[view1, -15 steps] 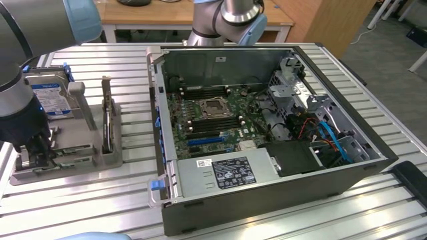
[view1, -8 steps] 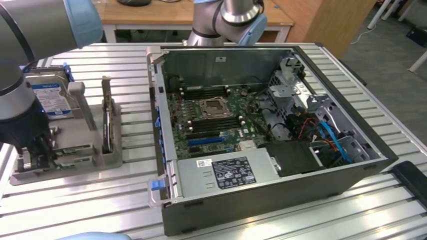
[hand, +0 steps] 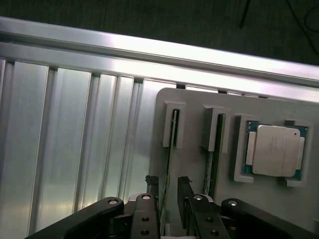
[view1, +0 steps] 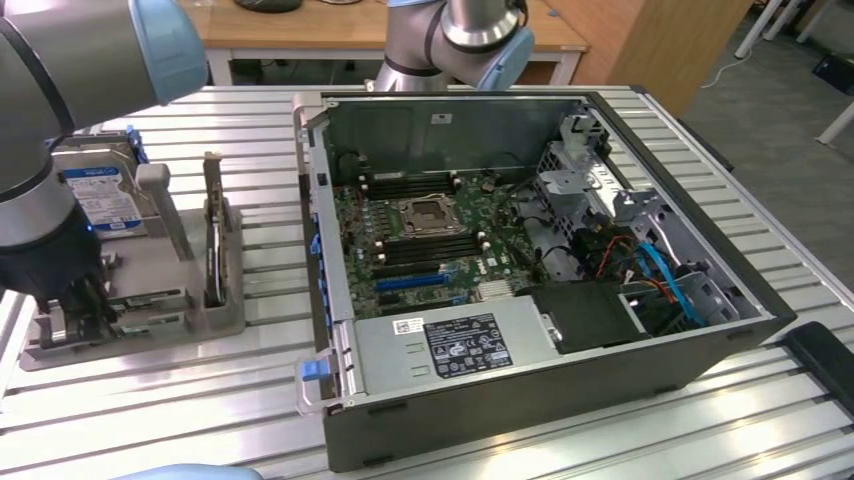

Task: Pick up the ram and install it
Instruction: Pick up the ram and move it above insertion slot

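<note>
My gripper still has to pick up the ram next by the open middle of its long edge (hand: 166, 193) to install it, because the tray's slotted posts enclose the ram's ends.
A ram stick (hand: 170, 169) stands on its long edge in the first slot of a grey holder tray (hand: 194, 99), seen edge-on as a thin dark line. My gripper (hand: 168, 180) hangs right over it, open, with one dark fingertip (hand: 152, 185) on each side of the stick and a small gap to it. A second ram stick (hand: 213, 162) sits in the neighbouring slot. In the exterior view my gripper (view1: 78, 300) is low over the tray (view1: 200, 320) at the exterior view's left, and the arm hides the stick beneath it.
A square silver processor (hand: 275, 150) lies in a pocket beside the slots. A blue-labelled hard drive (view1: 110, 195) and a thin upright card (view1: 212, 225) stand on the tray. The open computer case (view1: 534, 270) with its motherboard (view1: 420, 235) sits at the exterior view's right on the ribbed aluminium table (view1: 254, 400).
</note>
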